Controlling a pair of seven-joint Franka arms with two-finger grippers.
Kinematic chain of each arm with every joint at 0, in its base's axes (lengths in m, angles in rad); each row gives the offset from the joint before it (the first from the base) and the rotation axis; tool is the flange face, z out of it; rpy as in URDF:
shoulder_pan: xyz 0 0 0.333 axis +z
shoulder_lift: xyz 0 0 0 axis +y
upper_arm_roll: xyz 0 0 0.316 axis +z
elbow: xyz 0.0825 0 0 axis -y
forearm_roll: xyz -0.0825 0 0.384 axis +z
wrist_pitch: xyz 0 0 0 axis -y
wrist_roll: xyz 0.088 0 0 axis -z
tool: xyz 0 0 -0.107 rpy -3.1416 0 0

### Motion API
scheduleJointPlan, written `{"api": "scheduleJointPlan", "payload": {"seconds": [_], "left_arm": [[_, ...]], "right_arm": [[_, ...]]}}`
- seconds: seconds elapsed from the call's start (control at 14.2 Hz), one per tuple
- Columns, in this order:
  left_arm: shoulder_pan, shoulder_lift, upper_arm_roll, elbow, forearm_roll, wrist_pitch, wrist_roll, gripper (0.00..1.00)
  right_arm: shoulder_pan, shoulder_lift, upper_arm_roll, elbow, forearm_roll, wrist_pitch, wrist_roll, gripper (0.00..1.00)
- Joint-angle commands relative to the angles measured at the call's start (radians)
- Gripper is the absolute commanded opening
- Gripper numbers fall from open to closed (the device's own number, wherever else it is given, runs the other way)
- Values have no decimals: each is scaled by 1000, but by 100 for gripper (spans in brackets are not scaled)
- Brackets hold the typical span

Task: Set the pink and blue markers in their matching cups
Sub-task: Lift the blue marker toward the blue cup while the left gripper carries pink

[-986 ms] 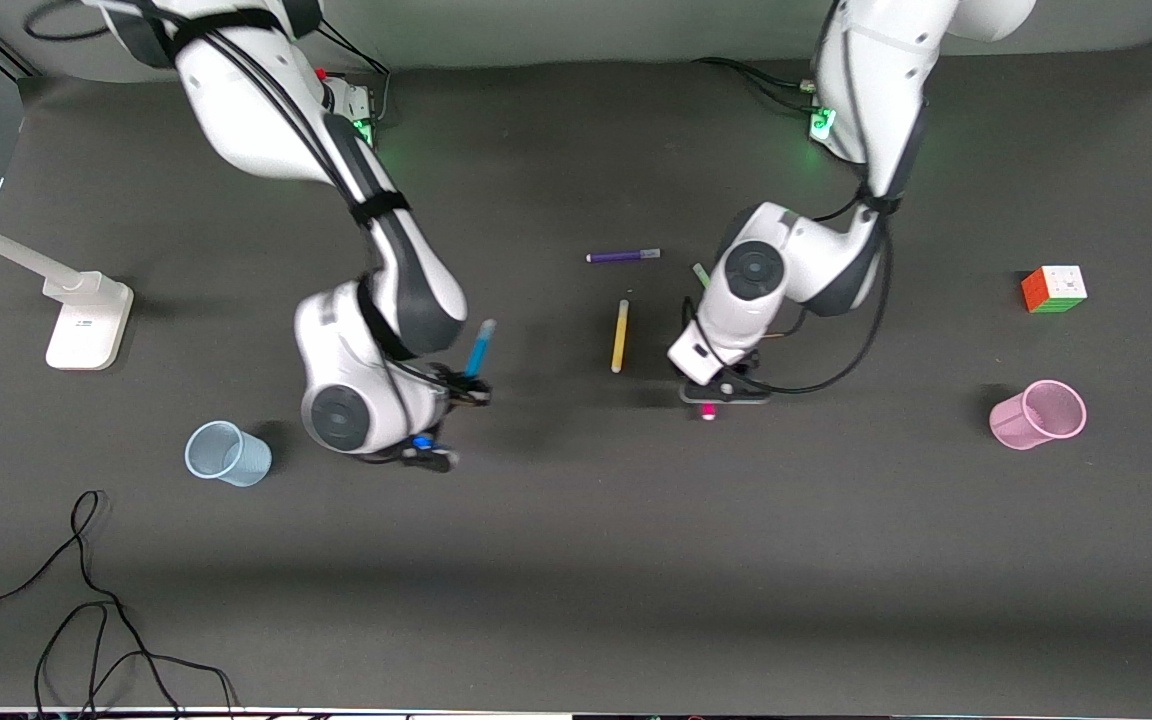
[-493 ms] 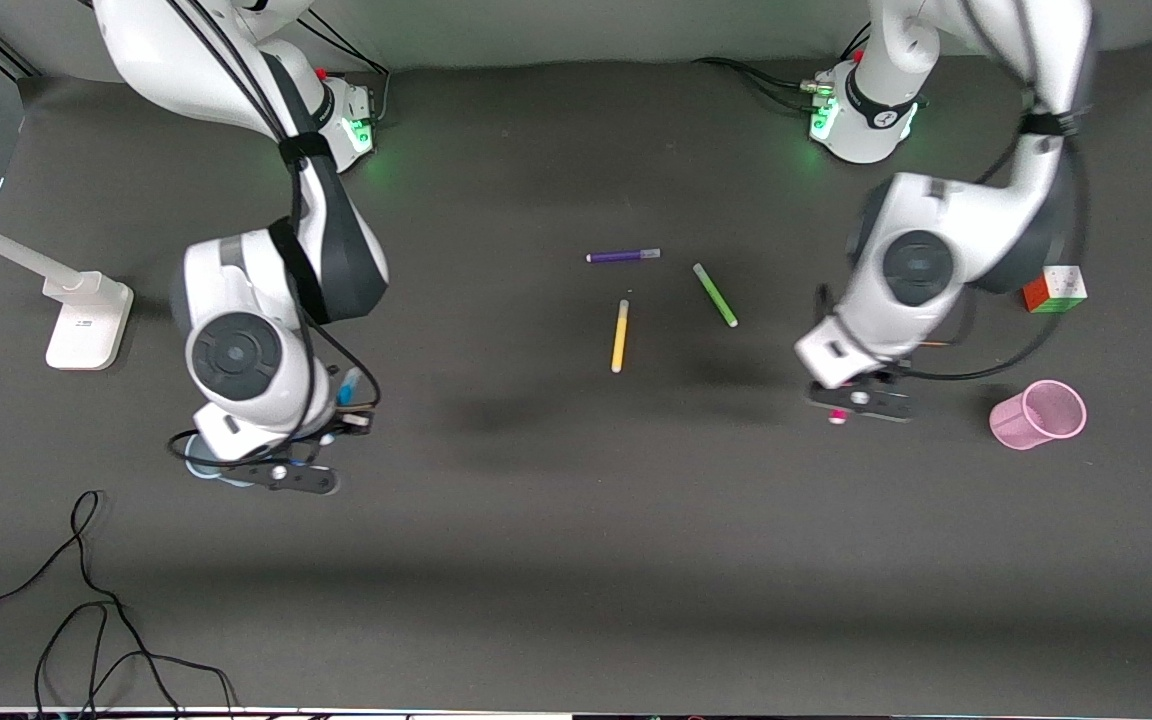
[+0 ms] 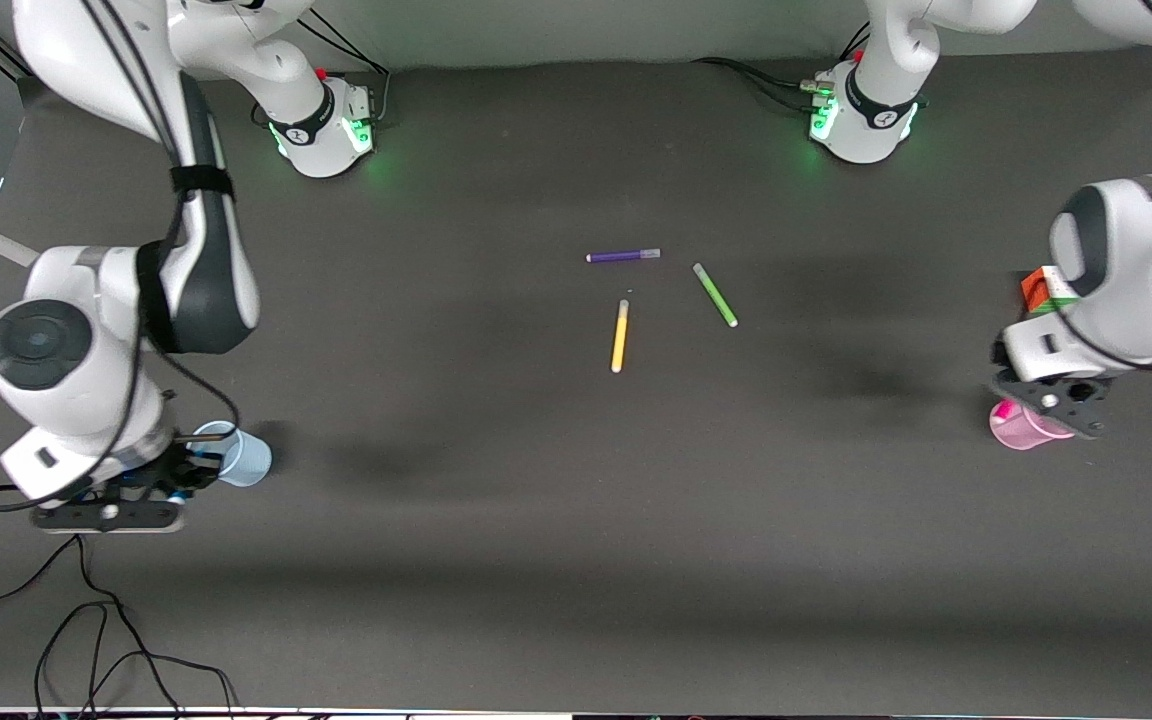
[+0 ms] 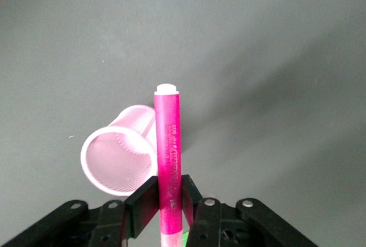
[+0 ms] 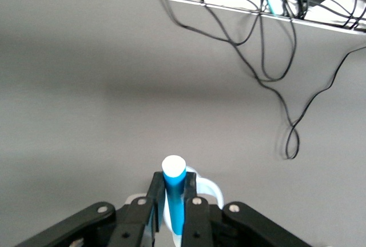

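Observation:
The pink marker has its white end (image 4: 166, 89) outside the cup's rim, so my left gripper should move the marker about 9 cm across, toward the pink cup's opening (image 4: 118, 162), and lower it about 9 cm before it lets go.
My left gripper (image 3: 1048, 402) is shut on the pink marker (image 4: 168, 144), held upright with its white end pointing down. In the left wrist view the gripper (image 4: 169, 192) hangs just beside the rim of the pink mesh cup (image 4: 117, 158). That cup (image 3: 1021, 428) stands at the left arm's end of the table. My right gripper (image 3: 161, 485) is shut on the blue marker (image 5: 174, 192). It hangs over the pale blue cup (image 3: 241, 457) at the right arm's end, and the cup's rim (image 5: 213, 188) shows just under the gripper (image 5: 174, 185).
A yellow pen (image 3: 620, 335), a green pen (image 3: 715, 294) and a purple pen (image 3: 623, 256) lie at the table's middle. A colour cube (image 3: 1036, 290) sits partly under the left arm. Loose cables (image 3: 86, 620) lie near the front edge by the right arm's end.
Both arms swung outward from the table's middle, each carrying its marker. The right gripper now hangs at the blue cup, the left gripper at the pink cup.

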Motion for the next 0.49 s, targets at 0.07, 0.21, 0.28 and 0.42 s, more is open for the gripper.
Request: {"api": "scheduleJointPlan", "payload": {"seconds": [0.07,0.21,0.28,0.42], "left_arm": [[119,22,-8,5,13,-17,240,0],[133,90,-8,32,56,-4,263,0],[132,123,-10,55,93,-3,263,0],[130,175,-10,78,134,12,260,0]], "right_arm": [[-12,-84,2,-232,-3,225,-58,0],[-15,-90,2,-296,24,269,-59,0],[-15,-92,2,-320,29,306,-59,0],[-17,-90,2,-352,31,349,-58,0]]}}
